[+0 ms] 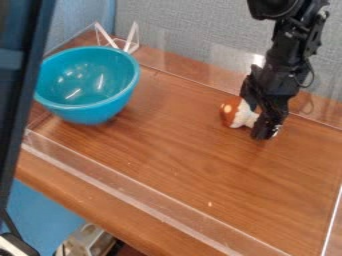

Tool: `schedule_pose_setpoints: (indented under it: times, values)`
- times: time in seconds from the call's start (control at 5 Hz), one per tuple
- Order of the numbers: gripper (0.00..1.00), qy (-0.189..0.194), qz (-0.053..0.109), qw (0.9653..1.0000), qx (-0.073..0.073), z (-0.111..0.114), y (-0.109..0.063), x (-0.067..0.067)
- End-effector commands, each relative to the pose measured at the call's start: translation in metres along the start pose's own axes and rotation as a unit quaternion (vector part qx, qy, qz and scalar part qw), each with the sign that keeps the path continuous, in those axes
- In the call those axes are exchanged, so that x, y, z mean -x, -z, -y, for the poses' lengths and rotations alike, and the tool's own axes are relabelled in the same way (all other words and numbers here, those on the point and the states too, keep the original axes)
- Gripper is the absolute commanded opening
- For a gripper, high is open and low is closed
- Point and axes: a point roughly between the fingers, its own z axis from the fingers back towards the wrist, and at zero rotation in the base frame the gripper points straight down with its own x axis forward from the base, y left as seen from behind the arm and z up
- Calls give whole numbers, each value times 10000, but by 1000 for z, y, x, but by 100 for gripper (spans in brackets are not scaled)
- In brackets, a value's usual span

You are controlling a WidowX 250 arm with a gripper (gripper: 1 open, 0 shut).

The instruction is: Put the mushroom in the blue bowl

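Note:
The mushroom's free part to hold is its cream stem [246, 118], so my gripper should next grab it there. Then the mushroom can go in the blue bowl [84, 85].
The mushroom [234, 113] lies on its side on the wooden table at the right, reddish-brown cap to the left, cream stem toward the gripper. My black gripper [261, 114] points down at table level right against its right side, jaws open. Its fingers [271, 125] hide part of the stem, and I cannot tell whether the stem lies between them. The blue bowl [84, 85] stands upright at the far left, well apart from the gripper, with nothing in it.
Low clear plastic walls [127, 190] fence the wooden table [174, 150] on all sides. A dark blurred bar [19, 130] close to the camera covers the left edge of the view. A grey wall stands behind the arm.

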Motion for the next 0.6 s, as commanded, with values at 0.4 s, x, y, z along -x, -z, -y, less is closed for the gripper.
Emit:
schedule_pose_setpoints:
  times: [0.4]
  values:
    - [100,41,181,9998,-43,-21,-7,-1]
